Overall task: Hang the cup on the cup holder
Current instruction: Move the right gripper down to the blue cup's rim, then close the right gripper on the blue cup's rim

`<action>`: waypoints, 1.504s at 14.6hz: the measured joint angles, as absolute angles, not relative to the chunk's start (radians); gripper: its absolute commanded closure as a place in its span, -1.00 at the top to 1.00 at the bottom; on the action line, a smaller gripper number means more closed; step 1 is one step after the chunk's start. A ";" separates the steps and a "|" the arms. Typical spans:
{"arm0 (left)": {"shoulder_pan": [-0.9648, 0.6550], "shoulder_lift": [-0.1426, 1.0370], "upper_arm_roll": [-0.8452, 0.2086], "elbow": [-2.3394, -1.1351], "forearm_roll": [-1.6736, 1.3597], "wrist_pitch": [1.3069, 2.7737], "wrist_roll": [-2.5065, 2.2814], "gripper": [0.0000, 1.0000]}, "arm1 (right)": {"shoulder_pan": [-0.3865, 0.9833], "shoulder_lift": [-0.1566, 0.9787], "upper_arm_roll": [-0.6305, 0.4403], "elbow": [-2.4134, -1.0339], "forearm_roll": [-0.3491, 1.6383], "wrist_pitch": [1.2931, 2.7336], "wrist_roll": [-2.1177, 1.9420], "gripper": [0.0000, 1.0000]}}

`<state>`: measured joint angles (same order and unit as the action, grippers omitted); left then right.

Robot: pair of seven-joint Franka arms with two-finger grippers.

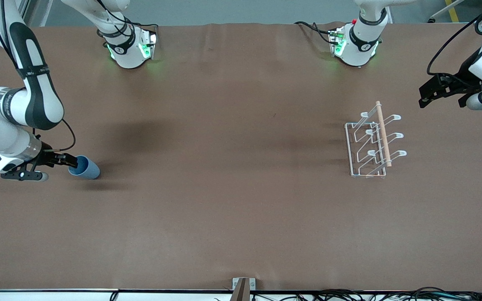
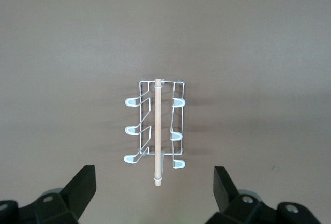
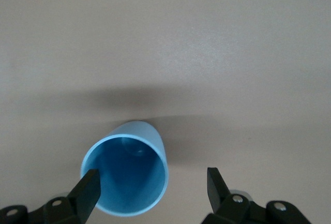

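Note:
The robot's right gripper isn't ready to close on the cup yet and needs to lower first, because its fingers reach only the light-blue cup's rim [image 3: 167,176], short of the cup's side [image 3: 162,147].
The light-blue cup [image 1: 85,168] stands upright on the brown table at the right arm's end, its mouth turned up toward my right gripper [image 1: 70,161]. In the right wrist view the cup [image 3: 126,175] sits off-centre between the open fingers, its rim by one fingertip [image 3: 89,189]; my right gripper [image 3: 152,185] is open and holds nothing. The white wire cup holder [image 1: 373,144] with its wooden rod stands at the left arm's end. My left gripper [image 1: 423,96] hangs open and empty in the air beside it. The rack [image 2: 155,131] also shows in the left wrist view, past the open left gripper [image 2: 153,185].
The two arm bases [image 1: 130,48] [image 1: 356,46] stand at the table's edge farthest from the front camera. A small metal bracket [image 1: 243,286] sits at the edge nearest the camera, with cables along that edge.

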<state>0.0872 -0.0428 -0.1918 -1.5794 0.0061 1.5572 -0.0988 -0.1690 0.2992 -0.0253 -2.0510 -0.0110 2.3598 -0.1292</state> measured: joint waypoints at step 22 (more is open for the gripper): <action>0.087 -0.028 -0.192 -1.579 0.004 1.557 -0.099 1.00 | -0.168 0.315 -0.011 -1.969 -0.011 2.232 -0.125 -0.99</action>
